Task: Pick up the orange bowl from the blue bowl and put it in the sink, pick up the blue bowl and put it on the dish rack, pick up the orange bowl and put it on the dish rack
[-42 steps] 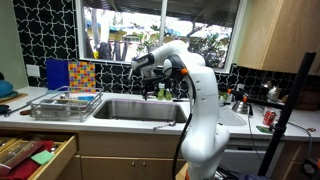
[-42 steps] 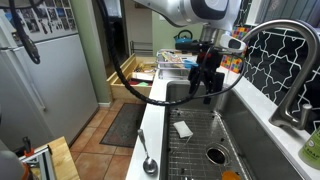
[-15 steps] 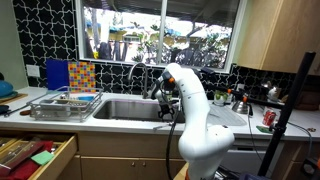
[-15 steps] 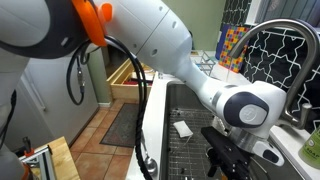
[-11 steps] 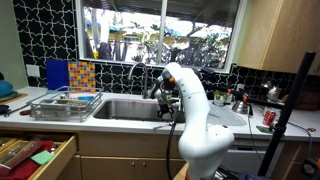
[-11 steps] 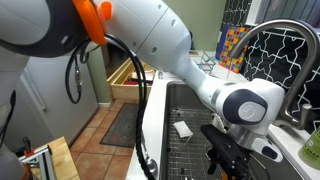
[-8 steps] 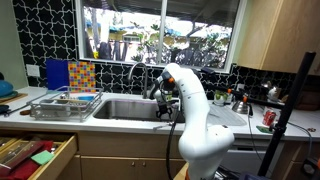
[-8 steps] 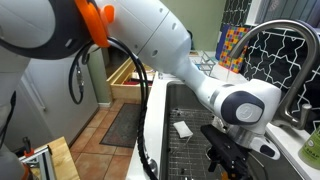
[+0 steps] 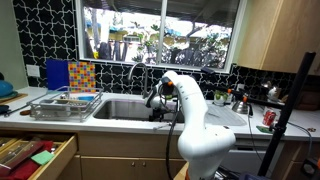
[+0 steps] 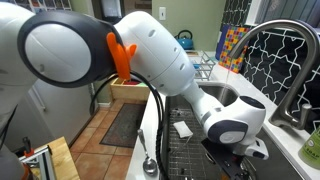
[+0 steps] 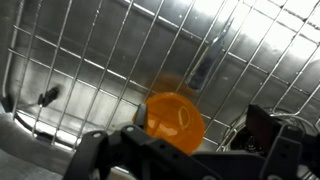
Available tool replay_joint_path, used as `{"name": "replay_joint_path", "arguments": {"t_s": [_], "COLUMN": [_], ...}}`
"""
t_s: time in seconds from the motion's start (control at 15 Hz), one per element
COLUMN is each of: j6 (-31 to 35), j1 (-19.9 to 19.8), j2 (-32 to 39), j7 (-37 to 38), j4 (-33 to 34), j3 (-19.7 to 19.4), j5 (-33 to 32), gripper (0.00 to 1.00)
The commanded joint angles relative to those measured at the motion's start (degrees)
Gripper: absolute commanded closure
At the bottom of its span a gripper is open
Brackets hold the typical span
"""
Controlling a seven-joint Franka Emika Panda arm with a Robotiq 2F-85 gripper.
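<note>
The robot's fingers are above the rim of the orange bowl [image 11: 175, 120], so they would miss the bowl if they closed now. The gripper should go lower first, then close on the bowl.
The orange bowl [image 11: 175, 120] lies on the wire grid at the bottom of the sink [image 9: 125, 108]. My gripper [image 11: 195, 138] is open, low over the bowl, with one dark finger on each side of it. In both exterior views the arm reaches down into the sink basin [image 10: 190, 150] and its wrist [image 10: 235, 125] hides the gripper and the bowl. The dish rack [image 9: 62, 103] stands on the counter beside the sink. I can make out the blue bowl in the dish rack.
The faucet [image 10: 285, 60] arches over the sink's far side. A white scrap [image 10: 182, 128] lies on the sink grid. A spoon [image 10: 148, 165] lies on the counter edge. A red can [image 9: 267, 118] stands on the counter. A drawer [image 9: 35, 155] hangs open below the rack.
The arm has swung from above the sink down into the basin. In the last half second it has sunk lower, over the orange bowl.
</note>
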Motion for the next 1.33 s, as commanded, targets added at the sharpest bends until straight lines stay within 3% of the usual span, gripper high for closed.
{"name": "replay_joint_path", "arguments": {"t_s": [0.0,0.27,0.33,1.0,1.27], "j6": [6.8,8.3,8.0,6.4,6.0], "j1": [-3.9,-6.5,-7.2,-7.7,-6.7], "j2": [2.1,3.4,3.6,4.0,2.1], "j7": [-9.2,-15.5,-16.9,-21.4,-21.7], "j4": [0.3,0.6,0.7,1.1,0.2], "j3": [4.3,7.6,8.3,7.8,6.4], "j5": [2.3,2.8,2.9,1.1,-0.7], "gripper": [0.0,0.0,0.19,0.96,1.0]}}
